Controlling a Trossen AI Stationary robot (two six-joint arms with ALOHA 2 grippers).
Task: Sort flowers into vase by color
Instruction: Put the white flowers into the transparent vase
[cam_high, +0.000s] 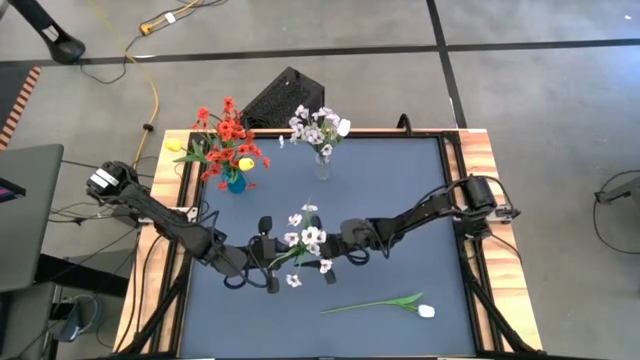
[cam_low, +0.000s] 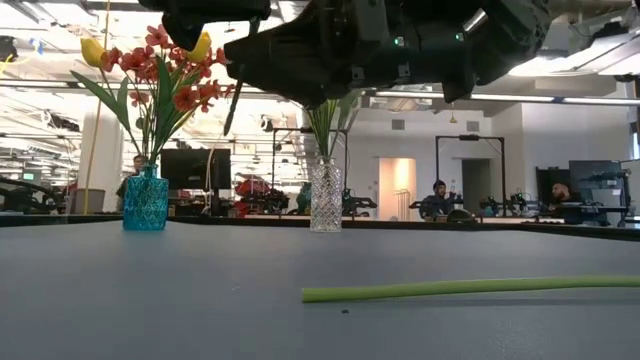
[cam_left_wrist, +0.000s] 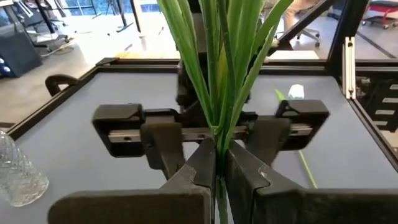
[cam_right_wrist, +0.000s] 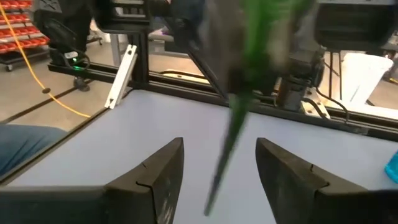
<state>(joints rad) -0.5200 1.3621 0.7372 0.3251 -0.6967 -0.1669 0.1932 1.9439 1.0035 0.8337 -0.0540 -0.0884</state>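
Observation:
I should next grab the white spray by its green stems with my right gripper, to sort it into the clear glass vase (cam_high: 322, 165).
My left gripper (cam_left_wrist: 219, 152) is shut on a spray of small white blossoms (cam_high: 305, 240), held above the middle of the table. My right gripper (cam_right_wrist: 221, 168) faces it from the right, open. Its two fingers (cam_left_wrist: 163, 146) stand on either side of the spray's green stems (cam_right_wrist: 233, 134) without touching them. A blue vase (cam_high: 235, 181) at the far left holds red blossoms and yellow tulips. A clear glass vase (cam_high: 322, 165) at the far middle holds white flowers. A white tulip (cam_high: 385, 303) lies flat on the table at the near right. My left gripper pinches the spray's bundle of green stems (cam_left_wrist: 217, 134) between its two fingers, low on the stems. The fingers come nearly level from the table's left. The leaves and blossoms rise beyond the fingers, a short stem end sticks out below, and the spray is clear of the table.
A black box (cam_high: 280, 97) stands behind the table's far edge. A raised black rail (cam_left_wrist: 74, 78) runs along the table's edges. The tulip's long stem (cam_low: 470, 288) lies across the near right of the blue mat.

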